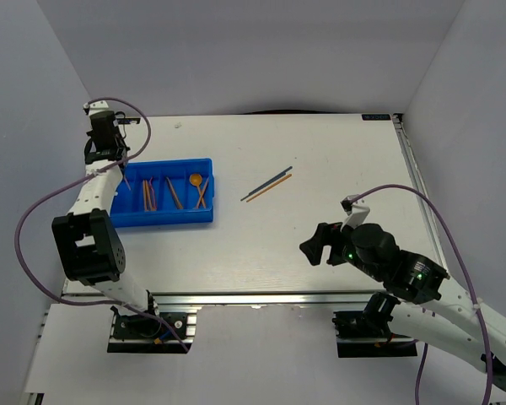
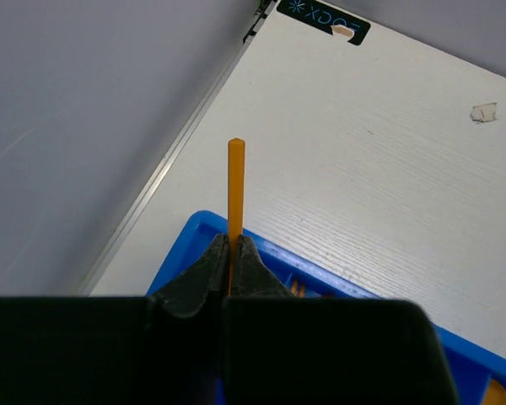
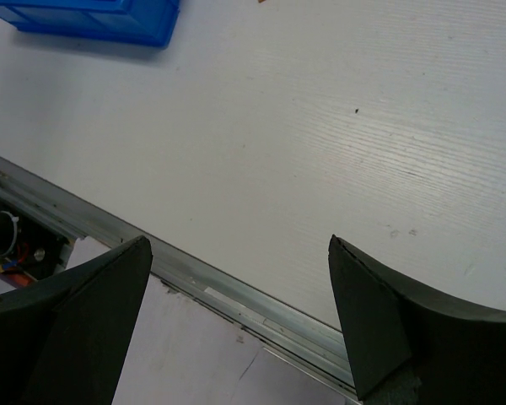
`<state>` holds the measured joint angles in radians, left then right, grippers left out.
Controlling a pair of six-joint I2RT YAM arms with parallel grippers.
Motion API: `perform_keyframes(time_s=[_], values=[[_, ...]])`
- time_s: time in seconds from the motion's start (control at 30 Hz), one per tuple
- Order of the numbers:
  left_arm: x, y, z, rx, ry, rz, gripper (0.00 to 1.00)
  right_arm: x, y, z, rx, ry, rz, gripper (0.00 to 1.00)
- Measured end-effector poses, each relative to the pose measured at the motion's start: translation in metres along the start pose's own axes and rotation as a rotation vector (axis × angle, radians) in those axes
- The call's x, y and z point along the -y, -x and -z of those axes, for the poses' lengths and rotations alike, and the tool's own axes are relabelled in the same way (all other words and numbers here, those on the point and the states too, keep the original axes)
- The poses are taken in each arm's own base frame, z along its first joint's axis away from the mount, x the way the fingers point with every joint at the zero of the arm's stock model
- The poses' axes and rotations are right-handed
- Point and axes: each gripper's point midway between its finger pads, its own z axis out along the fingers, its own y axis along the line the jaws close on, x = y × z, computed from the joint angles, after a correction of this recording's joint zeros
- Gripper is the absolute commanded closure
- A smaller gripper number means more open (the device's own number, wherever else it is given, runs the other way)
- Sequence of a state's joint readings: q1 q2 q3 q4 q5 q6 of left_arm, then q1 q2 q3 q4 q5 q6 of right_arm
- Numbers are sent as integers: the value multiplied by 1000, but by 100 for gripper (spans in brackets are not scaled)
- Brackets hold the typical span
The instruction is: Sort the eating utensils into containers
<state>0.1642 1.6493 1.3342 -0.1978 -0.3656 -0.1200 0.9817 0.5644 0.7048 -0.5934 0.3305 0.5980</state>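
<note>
The orange stick's far end juts past the blue tray's rim, and opening now would leave the stick across that rim, so my left gripper should keep holding it and first lower about 6 cm and move about 2 cm to the left, then let go.
The blue tray [image 1: 164, 219] lies at the table's left and holds an orange spoon [image 1: 196, 180] and several orange and dark sticks. My left gripper [image 1: 116, 165] hangs over the tray's far left corner. In the left wrist view it [image 2: 234, 245] is shut on an orange stick [image 2: 235, 181] that points past the tray rim [image 2: 278, 251]. A dark blue stick [image 1: 267, 181] and an orange stick [image 1: 271, 188] lie side by side on the table's middle. My right gripper [image 1: 314, 245] is open and empty near the front edge; it also shows in the right wrist view [image 3: 240, 245].
A metal rail [image 3: 236, 291] runs along the table's near edge, under the right gripper. Grey walls close in the left, back and right sides. Purple cables [image 1: 34, 211] loop off both arms. The tray's corner shows in the right wrist view [image 3: 93, 18].
</note>
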Motion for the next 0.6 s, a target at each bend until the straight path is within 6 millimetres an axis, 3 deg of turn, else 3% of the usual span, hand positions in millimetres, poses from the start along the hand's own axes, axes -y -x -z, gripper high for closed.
perform_keyframes(time_s=[0.1,0.37,0.57,0.6], values=[[-1,-4,-11,13,-13,-28,100,-7,-2,-3,-6,36,-1,11],[-18,-43,-26,0,-9,-71,100,-16,-4,-9,-28,72,15,11],[-18,-38,-29,42,-19,-57,100,-21,-2,-6,-20,106,18,11],[-17,-39,-29,46,-22,-54,91,-21,-2,-6,-18,107,20,11]])
